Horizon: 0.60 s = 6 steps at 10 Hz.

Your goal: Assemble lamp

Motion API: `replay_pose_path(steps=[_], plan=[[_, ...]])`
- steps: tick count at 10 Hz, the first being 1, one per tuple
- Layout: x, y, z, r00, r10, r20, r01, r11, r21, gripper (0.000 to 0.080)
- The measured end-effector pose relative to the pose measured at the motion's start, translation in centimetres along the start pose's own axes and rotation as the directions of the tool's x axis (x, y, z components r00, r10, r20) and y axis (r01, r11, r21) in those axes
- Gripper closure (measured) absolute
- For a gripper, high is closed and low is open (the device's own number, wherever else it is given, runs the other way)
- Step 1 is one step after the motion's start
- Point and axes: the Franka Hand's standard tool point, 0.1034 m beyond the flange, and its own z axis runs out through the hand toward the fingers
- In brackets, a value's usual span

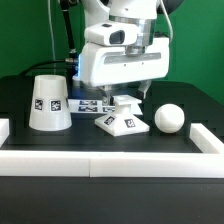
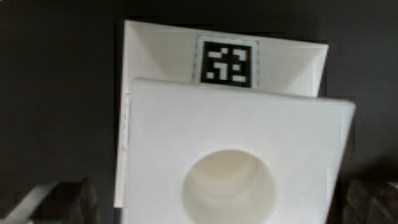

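My fingers are on either side of the lamp base's upper block point(image 2: 240, 125), around its socket hole point(image 2: 231, 185), so it is now time to close and catch the block.
The white lamp base point(image 1: 122, 121) lies flat on the black table, near the middle, with square tags on it. In the wrist view the base point(image 2: 214, 110) fills the picture, with one tag and its round socket hole point(image 2: 231, 185) showing. My gripper point(image 1: 135, 95) hangs just above the base. It is open, with dark fingers point(image 2: 68, 205) on either side of the base; I cannot tell if they touch it. The cone shade point(image 1: 49, 103) stands at the exterior view's left. The ball-shaped bulb point(image 1: 168, 118) lies at the right.
The marker board point(image 1: 92, 103) lies flat behind the base, between it and the shade. A white raised border point(image 1: 110, 159) runs along the table's front and sides. The robot's white body stands over the middle.
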Motion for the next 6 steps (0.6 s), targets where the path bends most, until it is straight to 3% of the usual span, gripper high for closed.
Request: replay_pose_path(steps=[1,2,3,6], plan=[[-0.03,0.0,0.03,1.0,0.0,0.001,0.0,1.0,0.0,0.01],[-0.06,-0.03,0.13,1.0,0.0,0.001,0.0,1.0,0.001,0.0228],[0.05,0.01,0.11,1.0,0.0,-0.006,0.0,1.0,-0.002,0.0266],[0.06,0.01,0.11,1.0,0.0,-0.006,0.0,1.0,-0.002,0.0266]])
